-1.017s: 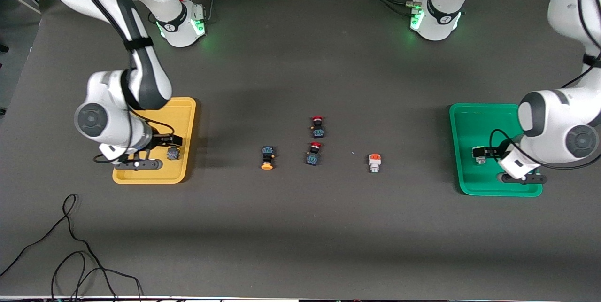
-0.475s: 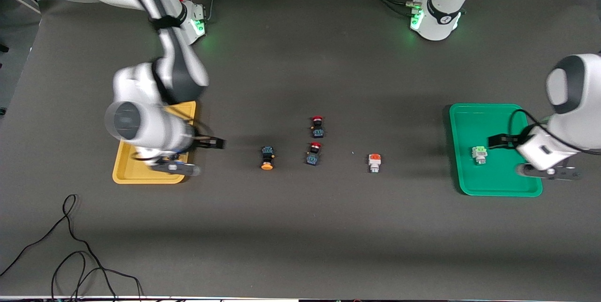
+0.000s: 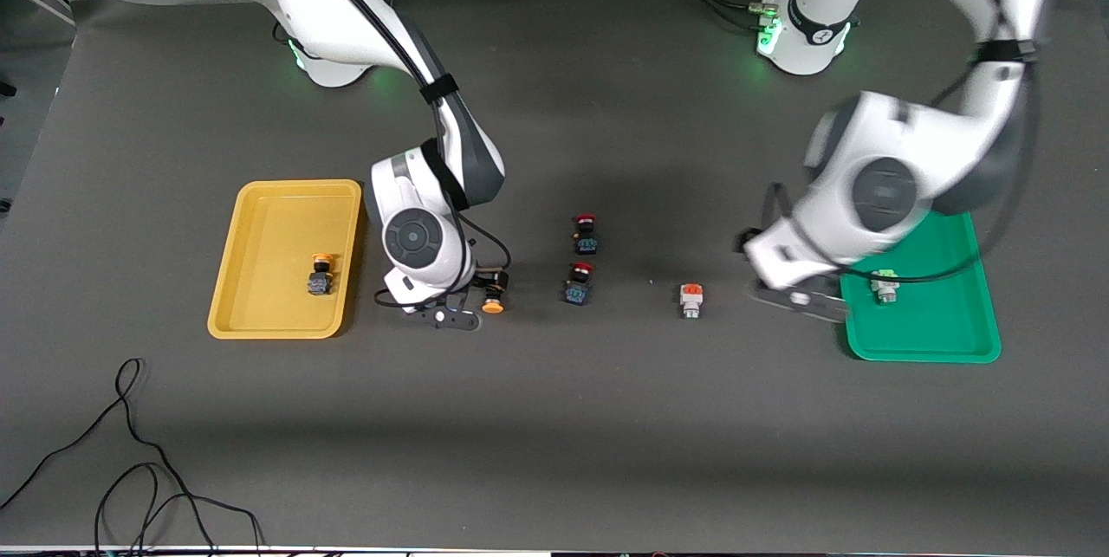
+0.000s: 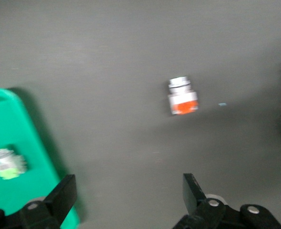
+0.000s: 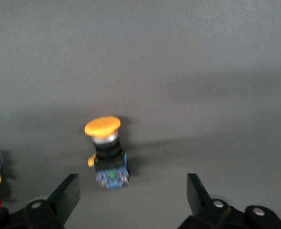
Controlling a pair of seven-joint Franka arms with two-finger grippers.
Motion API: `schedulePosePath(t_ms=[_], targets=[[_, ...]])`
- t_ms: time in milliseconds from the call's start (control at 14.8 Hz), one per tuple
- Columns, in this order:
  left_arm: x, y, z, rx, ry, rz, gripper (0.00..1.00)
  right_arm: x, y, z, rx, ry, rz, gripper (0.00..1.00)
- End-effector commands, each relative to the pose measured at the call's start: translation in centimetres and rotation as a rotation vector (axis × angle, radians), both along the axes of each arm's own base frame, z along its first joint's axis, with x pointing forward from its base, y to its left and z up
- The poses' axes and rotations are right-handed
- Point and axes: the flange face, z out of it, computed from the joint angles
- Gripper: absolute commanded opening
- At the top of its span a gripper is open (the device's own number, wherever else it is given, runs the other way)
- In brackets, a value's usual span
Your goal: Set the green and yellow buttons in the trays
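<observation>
The robot's right gripper will place the yellow button in the yellow tray, so it will pick the button up by its black body next.
One yellow button lies in the yellow tray. The second yellow button lies on the table, and my open, empty right gripper hangs over it. In the right wrist view the button lies just ahead of the spread gripper. The green button lies in the green tray. My left gripper is open and empty over the table beside that tray's edge. The left wrist view shows the gripper, the tray and the green button.
Two red-capped dark buttons lie mid-table. An orange-capped white button lies between them and the green tray; it also shows in the left wrist view. A black cable lies at the table's near corner.
Both arms have swung from their trays toward the table's middle. The right gripper left a yellow button in the yellow tray, and the left gripper left the green button in the green tray.
</observation>
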Motion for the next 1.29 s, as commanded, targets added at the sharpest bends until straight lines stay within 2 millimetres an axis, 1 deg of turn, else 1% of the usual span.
schedulePosePath(t_ms=[0,68,136,203,339,407,475,542,610,678,814,949,1017,1085,1153,1220], targets=[[0.8,-3.2,-0.6,-0.028,-0.007,0.039,0.99,-0.4,2.4,-2.2,-0.001,-0.037,-0.019,0.98],[1.0,-3.8,-1.6,-0.051,-0.002,0.045,0.99,-0.4,2.6,-3.0,-0.004,-0.048,-0.016,0.98],[1.3,-4.1,-3.3,-0.071,0.000,0.053,0.99,-0.6,3.1,-3.1,-0.005,-0.059,-0.025,0.98],[1.5,-4.2,-5.3,-0.077,0.004,0.055,0.99,-0.7,3.2,-3.9,-0.011,-0.062,-0.029,0.98],[1.6,-4.3,-7.9,-0.086,0.006,0.062,0.99,-1.1,3.7,-5.1,-0.018,-0.072,-0.017,0.98],[1.6,-4.3,-9.5,-0.093,0.002,0.065,0.99,-1.2,3.7,-5.5,-0.022,-0.071,-0.017,0.96],[1.5,-4.2,-11.3,-0.104,-0.009,0.071,0.99,-1.2,3.7,-5.7,-0.023,-0.072,-0.015,0.79],[1.5,-3.9,-13.2,-0.115,-0.027,0.078,0.99,-1.2,3.7,-5.8,-0.025,-0.070,-0.017,0.29],[1.3,-3.5,-14.9,-0.125,-0.040,0.085,0.99,-1.2,3.7,-5.7,-0.024,-0.071,-0.021,0.00],[1.2,-3.5,-16.1,-0.134,-0.048,0.087,0.99,-1.2,3.6,-5.5,-0.024,-0.072,-0.038,0.00],[0.8,-3.5,-17.3,-0.135,-0.045,0.087,0.99,-0.7,3.3,-4.5,-0.018,-0.076,-0.045,0.00],[0.7,-3.6,-17.7,-0.133,-0.039,0.085,0.98,-0.3,2.5,-2.1,-0.009,-0.055,-0.052,0.00],[0.6,-3.6,-17.7,-0.133,-0.037,0.086,0.85,0.2,1.4,-0.3,-0.020,-0.037,-0.053,0.00],[0.6,-3.6,-17.8,-0.131,-0.035,0.084,0.52,0.8,-0.4,1.6,-0.029,-0.017,-0.039,0.00],[0.6,-3.6,-17.7,-0.132,-0.036,0.084,0.21,1.3,-2.3,3.7,-0.029,0.013,0.002,0.00],[0.6,-3.4,-17.7,-0.131,-0.035,0.087,0.00,1.9,-4.8,5.8,-0.033,0.047,0.031,0.00]])
